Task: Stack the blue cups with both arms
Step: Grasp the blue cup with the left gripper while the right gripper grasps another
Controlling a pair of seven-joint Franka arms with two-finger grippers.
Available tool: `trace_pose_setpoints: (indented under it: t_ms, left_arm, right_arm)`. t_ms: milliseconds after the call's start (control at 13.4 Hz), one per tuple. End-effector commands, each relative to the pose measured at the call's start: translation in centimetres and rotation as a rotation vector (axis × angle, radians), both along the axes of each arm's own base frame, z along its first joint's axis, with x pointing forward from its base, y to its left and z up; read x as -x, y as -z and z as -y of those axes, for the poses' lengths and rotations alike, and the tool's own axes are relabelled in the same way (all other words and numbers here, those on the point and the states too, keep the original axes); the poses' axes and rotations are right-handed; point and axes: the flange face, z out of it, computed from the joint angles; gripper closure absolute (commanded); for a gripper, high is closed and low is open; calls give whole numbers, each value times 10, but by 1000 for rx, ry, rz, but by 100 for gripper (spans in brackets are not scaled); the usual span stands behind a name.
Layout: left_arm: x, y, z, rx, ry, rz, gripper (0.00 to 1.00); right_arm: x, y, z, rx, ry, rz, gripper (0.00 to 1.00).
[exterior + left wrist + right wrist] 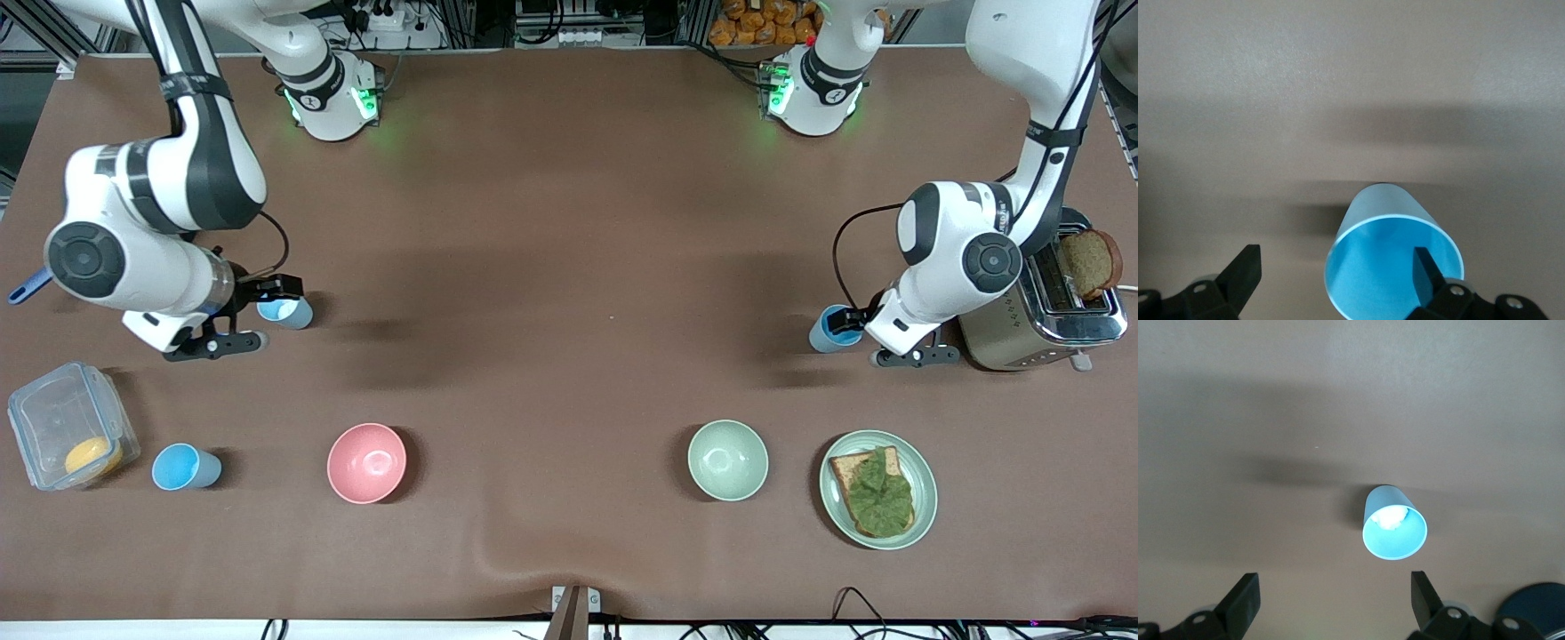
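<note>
My left gripper is at the blue cup by the toaster and should close now. Its fingers are on both sides of its side (1333,255), one inside below the cup's rim (1391,216), so they would hold the cup.
One blue cup (289,313), pale inside, stands upright toward the right arm's end of the table. My right gripper (267,314) is open and high above it. In the right wrist view this cup (1395,523) stands ahead of the right gripper (1335,600), touching neither finger. A second blue cup (832,330), bright blue inside, stands by the toaster. My left gripper (862,338) is open at it. In the left wrist view one finger (1426,273) shows over the mouth of this cup (1371,267), and the other finger (1245,273) is outside it; the left gripper (1335,277) holds nothing.
A third blue cup (185,467) stands beside a clear lidded box (62,418). Nearer the front camera are a pink bowl (366,462), a pale green bowl (727,460) and a plate (925,484) with topped toast. A toaster (1040,311) holds bread beside the left arm.
</note>
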Motion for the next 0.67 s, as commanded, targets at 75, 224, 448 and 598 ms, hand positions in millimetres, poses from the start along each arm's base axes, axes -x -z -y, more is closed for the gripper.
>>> trace_pose_setpoints:
  t_ms: [75,224,448,598]
  left_arm:
    - [1,5,0,6,1,3,25]
    - [1,7,4,5,-1,0,68]
    - [-1,5,8,7,5,6,100]
    - [-2,0,7,9,2,15,100]
  right_arm:
    - [43,42,13,-24,43,31,0]
    - [57,74,20,-28,54,70,0]
    - [63,95,25,-23,62,54,0]
    - [65,114,25,-16,62,19,0]
